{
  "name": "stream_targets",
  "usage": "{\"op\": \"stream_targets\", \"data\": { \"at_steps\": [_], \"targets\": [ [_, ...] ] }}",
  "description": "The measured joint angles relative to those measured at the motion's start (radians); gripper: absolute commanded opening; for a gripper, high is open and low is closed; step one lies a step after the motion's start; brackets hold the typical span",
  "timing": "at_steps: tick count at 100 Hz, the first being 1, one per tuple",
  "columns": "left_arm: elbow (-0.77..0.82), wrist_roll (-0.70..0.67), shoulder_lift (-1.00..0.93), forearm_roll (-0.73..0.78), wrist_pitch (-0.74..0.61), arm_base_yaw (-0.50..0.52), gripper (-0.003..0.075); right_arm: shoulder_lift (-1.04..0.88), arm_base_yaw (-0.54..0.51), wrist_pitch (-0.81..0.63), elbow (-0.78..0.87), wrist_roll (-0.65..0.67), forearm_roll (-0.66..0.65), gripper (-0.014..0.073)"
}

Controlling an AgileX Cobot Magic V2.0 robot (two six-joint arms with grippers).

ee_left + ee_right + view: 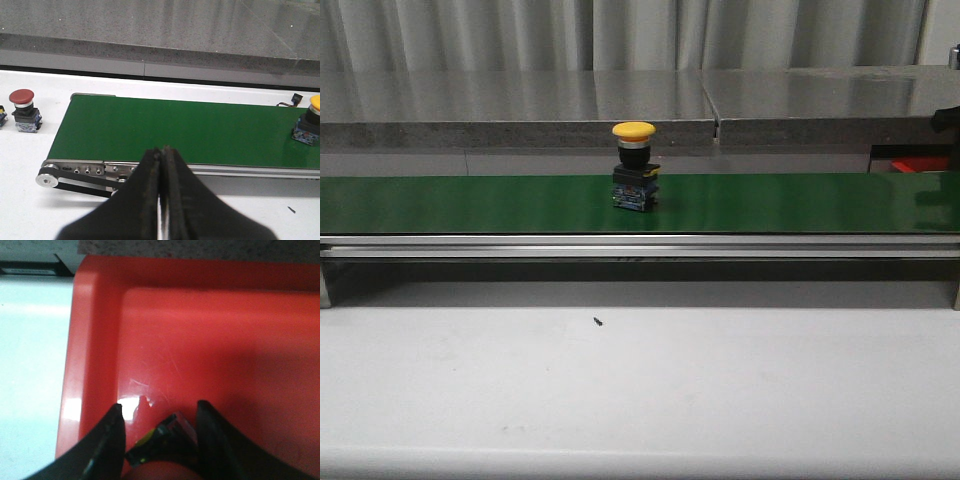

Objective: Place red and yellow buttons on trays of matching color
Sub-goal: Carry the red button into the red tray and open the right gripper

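Note:
The red button's black base shows inside the sides of the red tray point(920, 163) and would rest there, so it is time to open my right gripper now.
A yellow button point(634, 166) stands upright on the green conveyor belt point(470, 203), at mid-belt; it also shows in the left wrist view as the yellow button point(308, 120). A red button point(23, 103) stands on the white table beside the belt's end. My left gripper point(161, 150) is shut and empty, hovering before the belt's near rail. My right gripper point(159, 410) is over the red tray point(210, 335), its fingers closed against another red button point(167, 442) with a black body. No yellow tray is in view.
A grey stone ledge point(520, 105) runs behind the belt. A sliver of the red tray point(920, 163) shows at the far right, with part of the right arm point(945, 118) above it. A small dark speck point(597, 322) lies on the white table point(640, 390).

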Motion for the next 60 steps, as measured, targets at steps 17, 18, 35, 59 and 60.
{"op": "stream_targets", "data": {
  "at_steps": [17, 18, 35, 59, 60],
  "targets": [
    [0.000, 0.000, 0.000, 0.000, -0.002, 0.000, -0.0019, 0.011, -0.002, -0.005, 0.000, 0.000, 0.005, 0.0181],
    [0.000, 0.000, 0.000, 0.000, -0.002, 0.000, -0.0019, 0.011, -0.002, -0.005, 0.000, 0.000, 0.005, 0.0182],
    [0.000, 0.000, 0.000, 0.000, -0.002, 0.000, -0.0019, 0.017, -0.008, -0.007, -0.004, 0.000, 0.028, 0.0354],
    [0.000, 0.000, 0.000, 0.000, -0.002, 0.000, -0.0019, 0.022, -0.010, -0.009, -0.004, 0.000, 0.032, 0.0594],
    [0.000, 0.000, 0.000, 0.000, -0.002, 0.000, -0.0019, 0.022, -0.010, -0.009, -0.004, 0.000, 0.034, 0.0594]
  ]
}}
